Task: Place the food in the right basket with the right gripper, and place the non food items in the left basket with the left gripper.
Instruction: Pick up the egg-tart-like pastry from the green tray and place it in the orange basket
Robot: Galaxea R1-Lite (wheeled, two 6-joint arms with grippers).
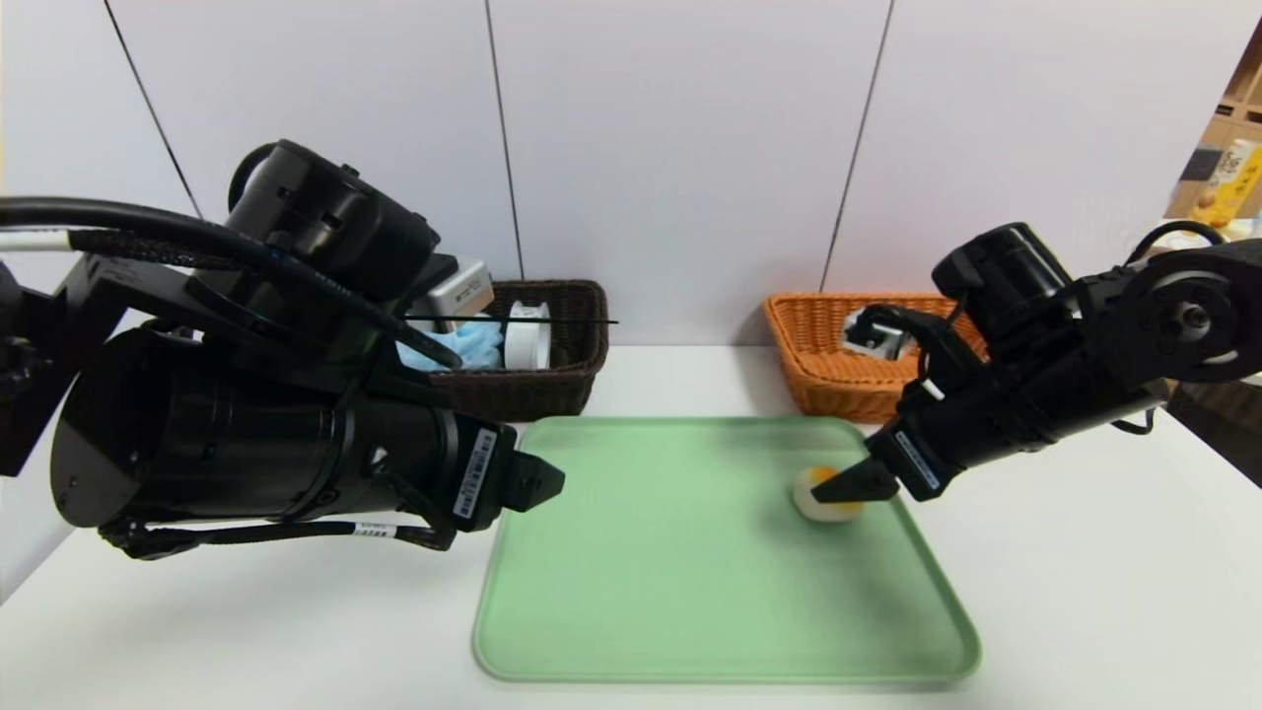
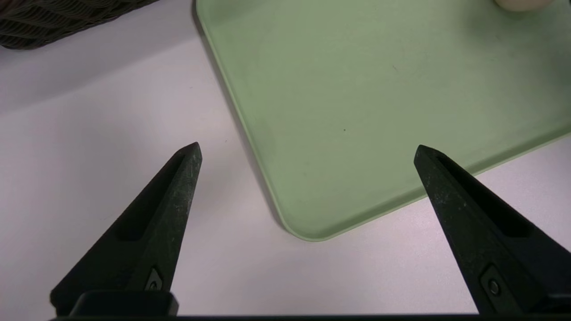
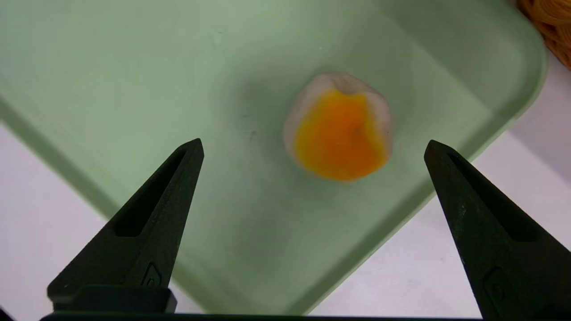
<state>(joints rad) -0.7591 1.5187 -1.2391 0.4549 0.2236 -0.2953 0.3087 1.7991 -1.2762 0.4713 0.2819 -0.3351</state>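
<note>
My right gripper grabs the food by its orange top (image 1: 818,475) next, to place it in the orange right basket (image 1: 818,365).
One piece of food (image 1: 826,501) (image 3: 339,127), round and white with an orange top, lies on the right side of the green tray (image 1: 690,592). My right gripper (image 1: 838,488) (image 3: 312,145) hangs open just above it, with the food ahead of and between its fingertips, untouched. The left gripper (image 1: 552,480) (image 2: 308,149) is open and holds nothing. It hovers over a left corner of the tray (image 2: 379,89). The dark brown left basket (image 1: 572,345) holds a white tape roll (image 1: 527,335), something blue (image 1: 463,345) and a grey box (image 1: 458,286). The orange right basket (image 1: 818,365) is empty (image 1: 873,333).
Both baskets stand at the back of the white table against the wall panels, with the tray in front of them. The dark basket's rim (image 2: 67,18) and the orange basket's rim (image 3: 555,22) show at the wrist views' edges. Bare table (image 1: 1085,592) surrounds the tray.
</note>
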